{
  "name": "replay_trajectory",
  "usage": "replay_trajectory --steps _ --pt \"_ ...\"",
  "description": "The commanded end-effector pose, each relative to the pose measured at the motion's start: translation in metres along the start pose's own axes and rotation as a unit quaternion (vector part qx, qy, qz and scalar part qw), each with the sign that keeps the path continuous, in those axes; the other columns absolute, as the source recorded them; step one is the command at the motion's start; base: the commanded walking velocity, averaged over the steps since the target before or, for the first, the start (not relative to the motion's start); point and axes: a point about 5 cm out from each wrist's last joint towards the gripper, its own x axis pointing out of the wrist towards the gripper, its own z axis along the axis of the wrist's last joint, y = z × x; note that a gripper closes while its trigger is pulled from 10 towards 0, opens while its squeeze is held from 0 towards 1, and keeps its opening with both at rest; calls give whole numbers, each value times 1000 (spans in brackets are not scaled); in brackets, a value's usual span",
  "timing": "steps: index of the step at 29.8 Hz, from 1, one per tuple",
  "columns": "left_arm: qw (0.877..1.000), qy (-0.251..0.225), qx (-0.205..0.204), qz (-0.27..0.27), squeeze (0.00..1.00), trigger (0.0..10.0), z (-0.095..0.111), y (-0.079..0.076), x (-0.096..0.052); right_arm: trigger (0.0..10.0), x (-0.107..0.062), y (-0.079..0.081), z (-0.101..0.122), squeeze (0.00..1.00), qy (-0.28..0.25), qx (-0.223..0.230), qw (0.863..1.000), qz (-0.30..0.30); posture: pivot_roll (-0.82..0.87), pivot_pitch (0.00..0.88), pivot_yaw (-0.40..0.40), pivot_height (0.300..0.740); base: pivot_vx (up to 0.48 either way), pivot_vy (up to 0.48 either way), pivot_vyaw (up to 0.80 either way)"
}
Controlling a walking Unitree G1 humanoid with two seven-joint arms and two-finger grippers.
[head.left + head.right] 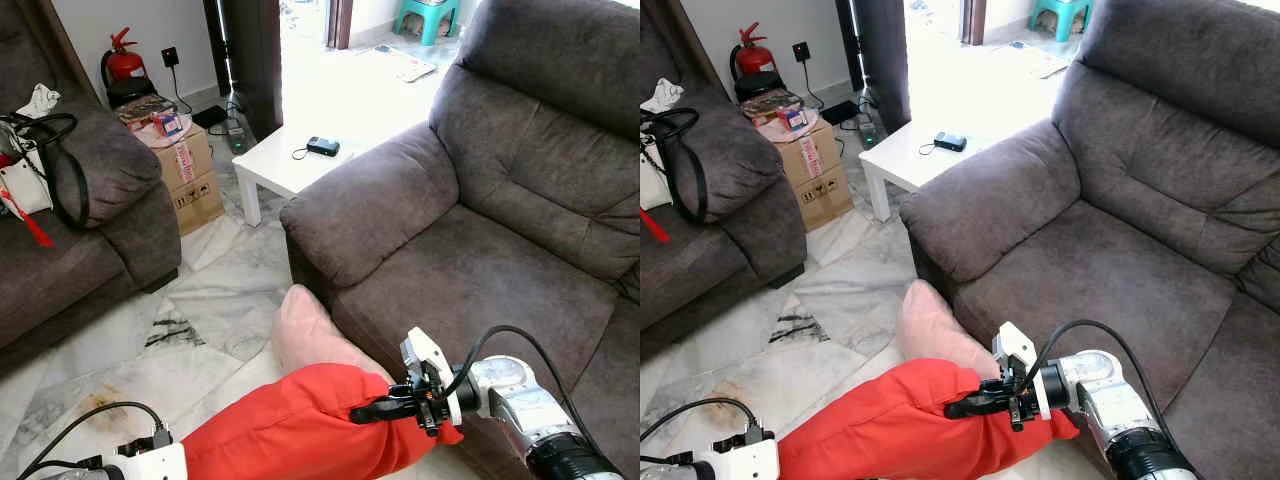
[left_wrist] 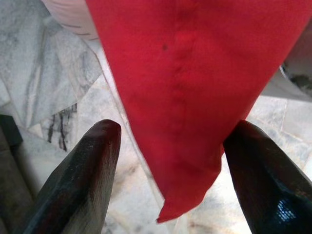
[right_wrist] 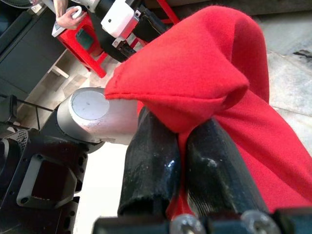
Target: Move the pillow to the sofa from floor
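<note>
I should next pinch the red cloth by its narrow hanging corner with my left gripper, because the cloth's body is wider than my open fingers.
A red cloth hangs low in front of me, above the marble floor. My right gripper is shut on its right edge, and in the right wrist view the two fingers pinch a fold of red cloth. My left gripper is open, with a corner of the red cloth hanging between its fingers without touching them. A pink pillow leans on the floor against the front of the grey sofa, just beyond the red cloth. The sofa seat is bare.
A low white table carrying a small black device stands beyond the sofa's arm. A cardboard box and a fire extinguisher are at the back left. A second dark sofa with a white bag on it is at left.
</note>
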Motion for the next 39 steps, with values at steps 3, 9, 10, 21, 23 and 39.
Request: replay_trajectory --steps 3,9,10,21,23,39 --pt "1000 -4 -17 2 0 10000 -2 -5 3 10000 3 5 16 0 -20 -39 998 36 191 102 -67 740 0 0 0" --pt "999 -18 -44 11 0 10000 0 -8 13 10000 5 8 14 0 -18 -36 998 40 179 103 -70 740 0 0 0" --pt "999 -20 -45 11 0 8078 1 -8 13 10000 4 8 13 0 -18 -35 998 40 179 104 -70 740 0 0 0" --pt "997 -41 -61 26 0 10000 5 -2 16 10000 5 7 11 0 -13 -32 999 34 182 105 -74 740 0 0 0" --pt "997 -42 -62 28 1000 10000 5 -1 15 10000 5 7 12 0 -13 -32 999 35 182 107 -74 740 0 0 0" --pt "997 -52 -64 -10 0 10000 6 -6 18 10000 1 10 12 0 -12 -30 999 42 173 109 -74 740 0 0 0"
